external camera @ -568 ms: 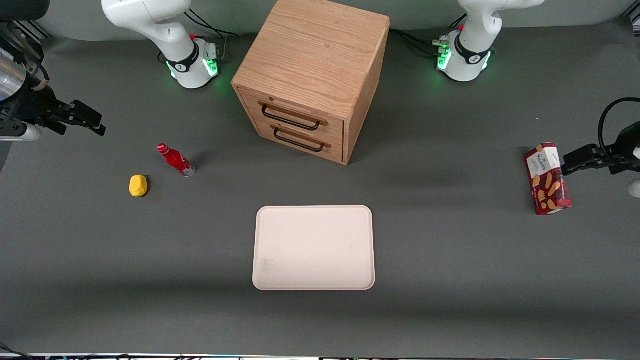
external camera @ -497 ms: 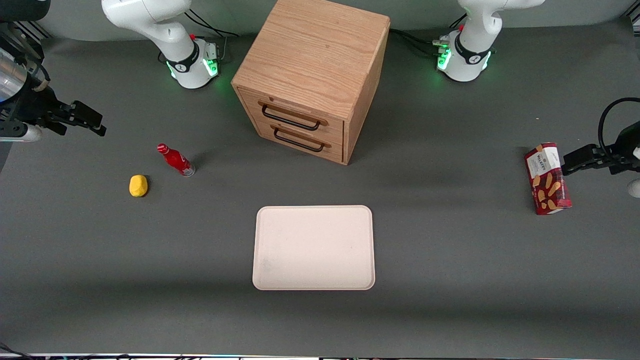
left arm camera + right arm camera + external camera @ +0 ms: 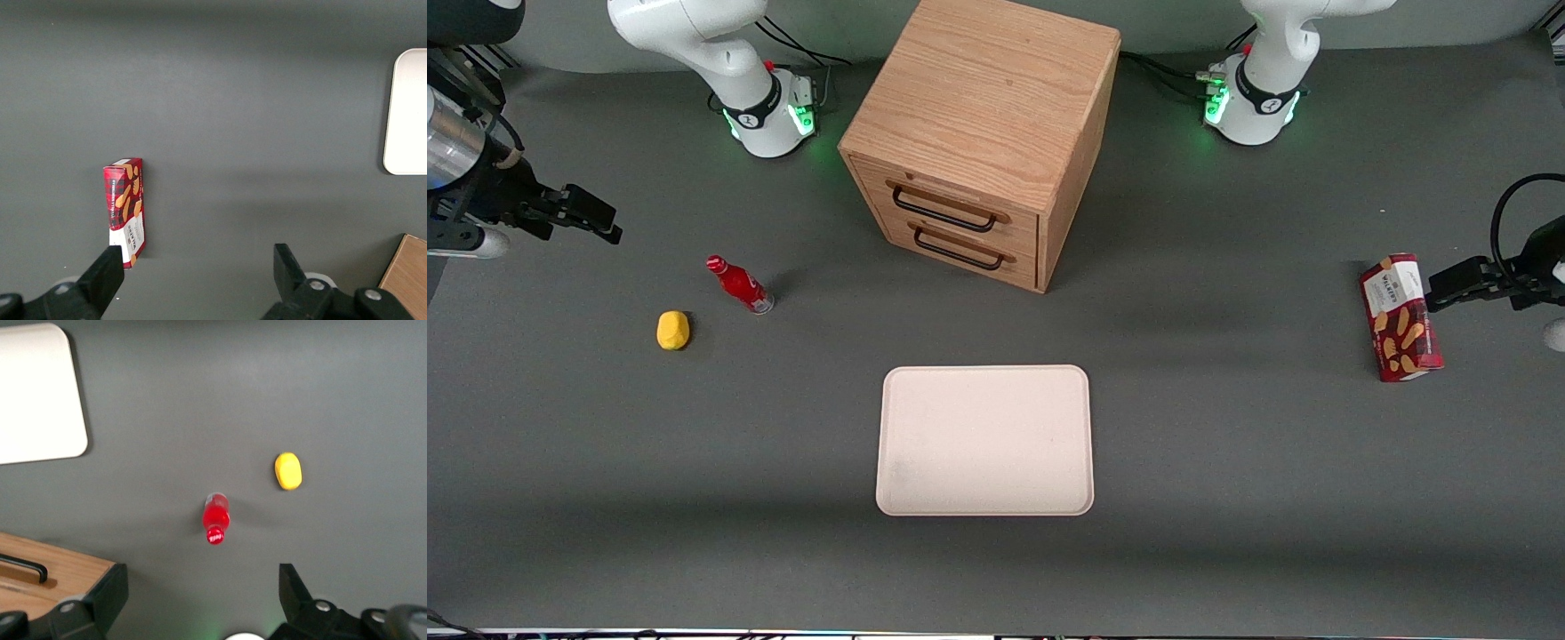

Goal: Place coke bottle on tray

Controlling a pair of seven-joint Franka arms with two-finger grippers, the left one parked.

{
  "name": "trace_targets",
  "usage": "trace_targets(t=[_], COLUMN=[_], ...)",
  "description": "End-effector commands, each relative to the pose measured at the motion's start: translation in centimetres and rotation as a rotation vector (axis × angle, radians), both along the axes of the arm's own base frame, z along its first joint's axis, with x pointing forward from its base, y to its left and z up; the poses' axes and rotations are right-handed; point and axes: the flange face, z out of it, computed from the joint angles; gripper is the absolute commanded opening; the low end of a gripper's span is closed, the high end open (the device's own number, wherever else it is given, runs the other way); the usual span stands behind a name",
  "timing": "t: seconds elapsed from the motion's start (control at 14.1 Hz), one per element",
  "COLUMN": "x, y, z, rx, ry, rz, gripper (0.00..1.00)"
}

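Observation:
The gripper grabs the coke bottle by its red body (image 3: 741, 286) next. Then it places the coke bottle on the pale tray (image 3: 986, 441).
The coke bottle (image 3: 740, 284) is small, bright red, with a red cap and a silvery base. It stands upright on the grey table toward the working arm's end, and it shows from above in the right wrist view (image 3: 215, 519). The tray (image 3: 984, 440) is pale cream-pink and lies flat and bare, nearer the front camera than the cabinet; one end, with two corners, shows in the right wrist view (image 3: 37, 393). My gripper (image 3: 605, 224) hangs in the air at the working arm's end, apart from the bottle. It is open and empty (image 3: 203, 587).
A wooden two-drawer cabinet (image 3: 983, 133) stands mid-table, farther from the front camera than the tray. A small yellow lump (image 3: 673, 330) lies beside the bottle. A red snack box (image 3: 1400, 317) stands toward the parked arm's end.
My gripper has shifted slightly toward the middle of the table. The bottle, the tray and the other things have not moved.

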Motion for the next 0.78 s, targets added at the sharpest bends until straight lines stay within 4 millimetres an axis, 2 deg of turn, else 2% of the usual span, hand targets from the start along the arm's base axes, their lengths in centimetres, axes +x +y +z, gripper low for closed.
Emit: trace_targets(t=[0.0, 0.14, 0.43, 0.71], x=[-1.0, -1.9, -5.4, -6.7], y=[1.2, 1.3, 2.1, 2.3], z=[-2.7, -4.9, -10.6, -15.9], rx=[-0.004, 0.005, 0.025, 0.025], ry=[0.061, 0.061, 0.009, -0.013], rz=[-0.008, 0.002, 0.032, 0.051], gripper=[1.0, 1.0, 1.0, 1.0])
